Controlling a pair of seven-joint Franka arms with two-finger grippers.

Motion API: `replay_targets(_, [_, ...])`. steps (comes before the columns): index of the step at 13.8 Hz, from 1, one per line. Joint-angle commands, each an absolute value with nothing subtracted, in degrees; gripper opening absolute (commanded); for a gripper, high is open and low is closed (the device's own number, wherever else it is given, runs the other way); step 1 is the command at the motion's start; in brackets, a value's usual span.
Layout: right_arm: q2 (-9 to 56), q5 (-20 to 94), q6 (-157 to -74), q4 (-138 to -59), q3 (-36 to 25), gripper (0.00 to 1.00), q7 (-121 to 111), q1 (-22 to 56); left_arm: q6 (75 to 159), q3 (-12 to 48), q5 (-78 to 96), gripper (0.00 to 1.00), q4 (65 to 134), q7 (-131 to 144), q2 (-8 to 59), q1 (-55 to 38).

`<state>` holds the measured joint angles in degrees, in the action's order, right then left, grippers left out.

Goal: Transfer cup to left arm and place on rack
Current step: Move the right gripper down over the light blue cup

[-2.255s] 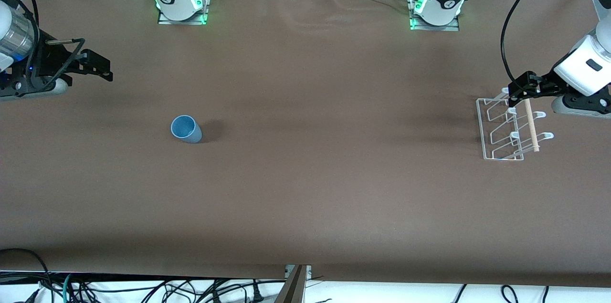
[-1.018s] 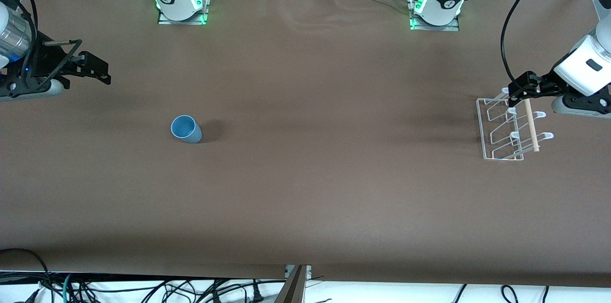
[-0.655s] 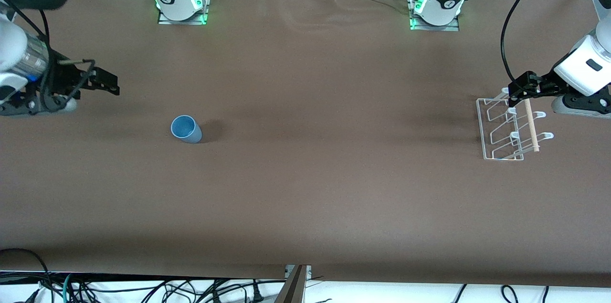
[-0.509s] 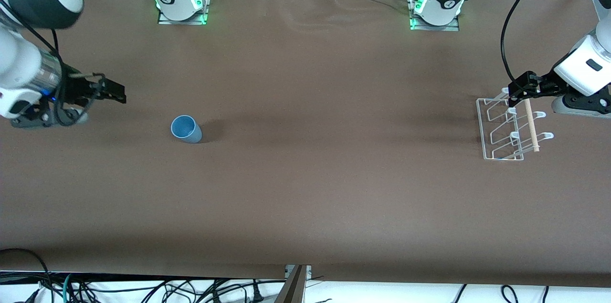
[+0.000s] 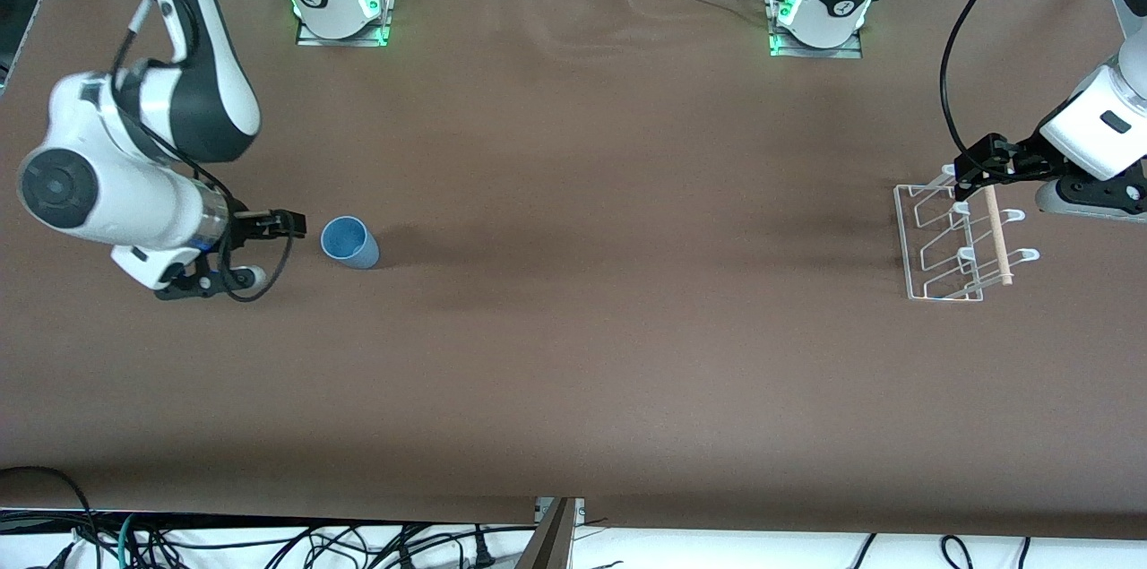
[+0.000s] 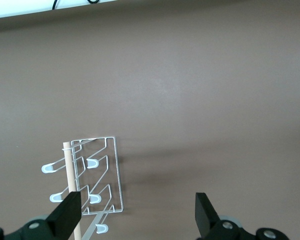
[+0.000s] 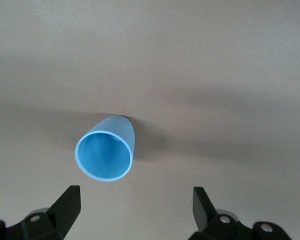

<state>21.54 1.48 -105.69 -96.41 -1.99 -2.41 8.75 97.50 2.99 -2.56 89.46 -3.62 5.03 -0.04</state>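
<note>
My right gripper is to grab the blue cup next by its rimmed open end, so that the cup's closed base stays free for the handover.
The light-blue cup stands upright on the brown table, mouth up, toward the right arm's end. My right gripper is open and empty, just beside the cup with a small gap, fingers pointing at it. In the right wrist view the cup sits just ahead of the open right gripper, off toward one finger. The white wire rack with its wooden dowel stands at the left arm's end. My left gripper waits open and empty over the rack's end toward the bases. The left wrist view shows the rack by one finger of the left gripper.
The two arm bases stand along the table's edge by the robots. A black cable loops over the table by the left arm. The brown table lies bare between cup and rack.
My right arm has swung in from the table's end and down toward the cup, stopping just beside it. The cup, the rack and the left arm have not moved.
</note>
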Motion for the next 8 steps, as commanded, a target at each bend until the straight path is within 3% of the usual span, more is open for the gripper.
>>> replay_targets(1, [23.81,1.93,-108.80,-98.26,-1.76,0.99,-3.34,9.05,96.15,3.08,-1.76,1.00,88.51,-3.78,4.75,0.09])
replay_targets(8, [29.17,2.02,-110.13,-99.67,-1.76,0.98,-3.43,10.90,96.15,3.08,-1.76,1.00,88.51,-3.78,4.75,0.09])
